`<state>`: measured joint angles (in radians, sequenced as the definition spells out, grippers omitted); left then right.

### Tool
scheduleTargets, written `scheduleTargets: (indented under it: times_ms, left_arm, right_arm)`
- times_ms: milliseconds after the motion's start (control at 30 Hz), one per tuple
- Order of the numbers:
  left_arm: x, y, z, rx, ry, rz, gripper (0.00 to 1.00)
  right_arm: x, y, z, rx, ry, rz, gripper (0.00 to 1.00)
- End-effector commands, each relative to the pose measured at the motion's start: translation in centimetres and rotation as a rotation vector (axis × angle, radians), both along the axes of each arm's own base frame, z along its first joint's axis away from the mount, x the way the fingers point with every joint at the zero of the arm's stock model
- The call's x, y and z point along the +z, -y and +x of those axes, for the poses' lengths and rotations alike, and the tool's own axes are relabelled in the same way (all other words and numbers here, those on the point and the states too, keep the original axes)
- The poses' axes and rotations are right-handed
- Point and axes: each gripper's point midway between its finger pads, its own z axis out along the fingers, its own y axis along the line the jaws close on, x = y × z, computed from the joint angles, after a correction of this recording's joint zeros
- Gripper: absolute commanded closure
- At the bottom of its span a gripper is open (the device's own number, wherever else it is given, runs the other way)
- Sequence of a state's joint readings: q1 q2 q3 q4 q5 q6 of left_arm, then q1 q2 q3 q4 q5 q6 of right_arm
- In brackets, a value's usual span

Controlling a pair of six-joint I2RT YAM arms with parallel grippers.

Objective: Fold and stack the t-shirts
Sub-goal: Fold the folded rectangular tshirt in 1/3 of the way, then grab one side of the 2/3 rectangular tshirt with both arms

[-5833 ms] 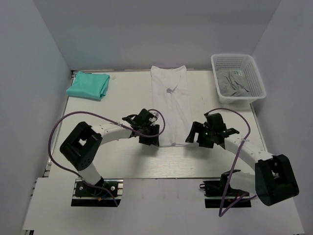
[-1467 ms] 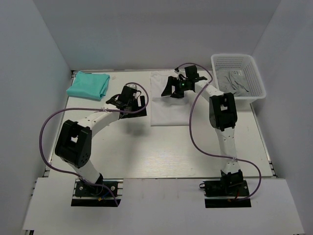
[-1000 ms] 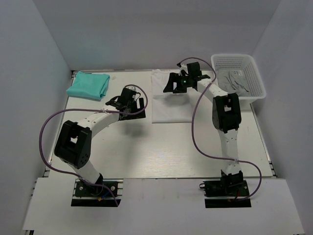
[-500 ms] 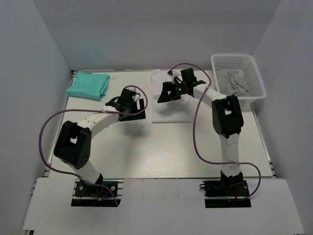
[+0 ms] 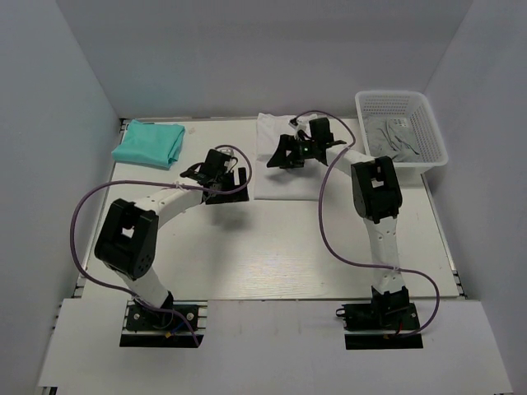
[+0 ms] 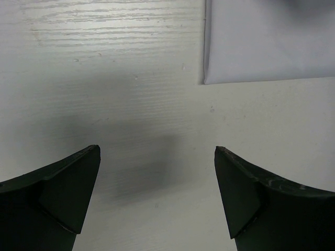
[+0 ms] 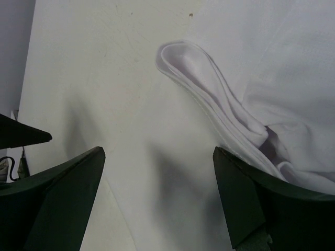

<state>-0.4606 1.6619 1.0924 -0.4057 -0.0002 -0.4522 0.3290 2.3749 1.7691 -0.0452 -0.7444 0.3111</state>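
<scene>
My left gripper should reach the white t-shirt and grab its nearest corner, leaving the t-shirt's other near corner for my right gripper, to fold the t-shirt.
The white t-shirt (image 5: 290, 183) lies folded short at the back middle of the table, its far end bunched. My right gripper (image 5: 280, 155) hovers open over its far left part; in the right wrist view (image 7: 158, 151) the jaws stand wide over smooth white cloth, with a rolled fold (image 7: 209, 99) ahead. My left gripper (image 5: 226, 183) is open and empty over bare table just left of the shirt; its wrist view (image 6: 157, 150) shows the shirt's near left corner (image 6: 261, 42). The teal t-shirt (image 5: 148, 144) lies folded at the back left.
A white mesh basket (image 5: 428, 107) holding grey cloth (image 5: 394, 141) stands at the back right. Grey walls close in the back and both sides. Purple cables loop off both arms.
The long white shirt has been folded in half toward the back. In the last second my right gripper shifted slightly over its far end. My left gripper moved slightly right, toward the shirt.
</scene>
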Motion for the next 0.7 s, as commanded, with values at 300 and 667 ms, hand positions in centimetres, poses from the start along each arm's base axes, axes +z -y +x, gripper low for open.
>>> scheduleTargets:
  times_ms: [300, 667]
  left_arm:
    - [-1.1, 5.2, 4.8, -0.116, 0.008, -0.049, 0.00]
    - [-5.6, 5.8, 4.2, -0.136, -0.087, 0.025, 0.17]
  right_arm:
    - [10.6, 3.7, -1.9, -0.127, 0.087, -0.102, 0.10]
    - [2.3, 13.0, -9.6, -0.455, -0.190, -0.351, 0.10]
